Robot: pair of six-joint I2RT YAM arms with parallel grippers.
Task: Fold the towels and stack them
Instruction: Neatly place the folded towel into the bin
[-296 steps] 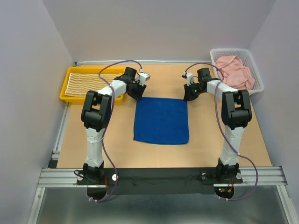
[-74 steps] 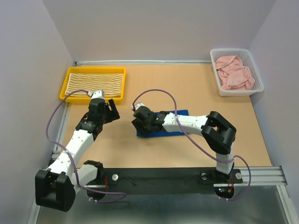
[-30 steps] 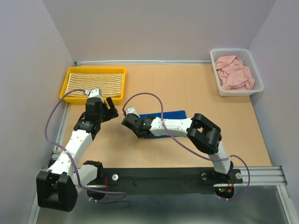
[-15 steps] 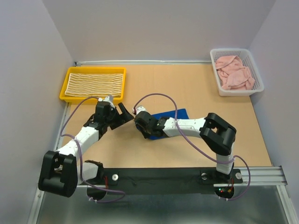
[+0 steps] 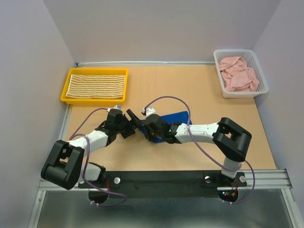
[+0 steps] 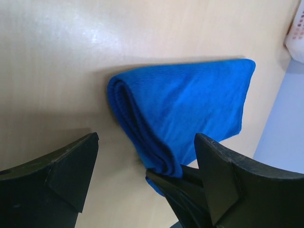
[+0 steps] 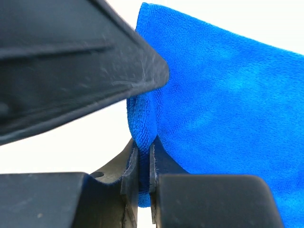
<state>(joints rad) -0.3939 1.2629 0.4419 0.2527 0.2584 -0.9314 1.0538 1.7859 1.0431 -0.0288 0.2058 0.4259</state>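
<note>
I will stack the blue towel flat on the striped towel (image 5: 96,85). My left gripper will first grab the blue towel's rolled end, with its folded layers together.
The royal blue towel (image 5: 175,117) lies folded into a narrow strip at mid-table, partly under my right arm. My right gripper (image 5: 147,126) is shut on the rolled left end of the blue towel (image 7: 223,90), the fold pinched between its pads (image 7: 144,161). Just left of it, my left gripper (image 5: 133,124) is open and faces the same end of the blue towel (image 6: 185,104); its fingers (image 6: 61,166) stand wide apart on either side and do not touch the cloth. The striped towel (image 5: 96,85) lies flat in a yellow tray. The pink towel (image 5: 240,72) sits crumpled in a basket.
The yellow tray (image 5: 63,93) stands at the back left and the white mesh basket (image 5: 224,91) at the back right. Purple cables loop over both arms. The two grippers are almost touching at the towel's left end.
My left arm has swung down and right, bringing its open gripper up to the towel's left end. My right gripper has reached to the left and now holds the fold.
</note>
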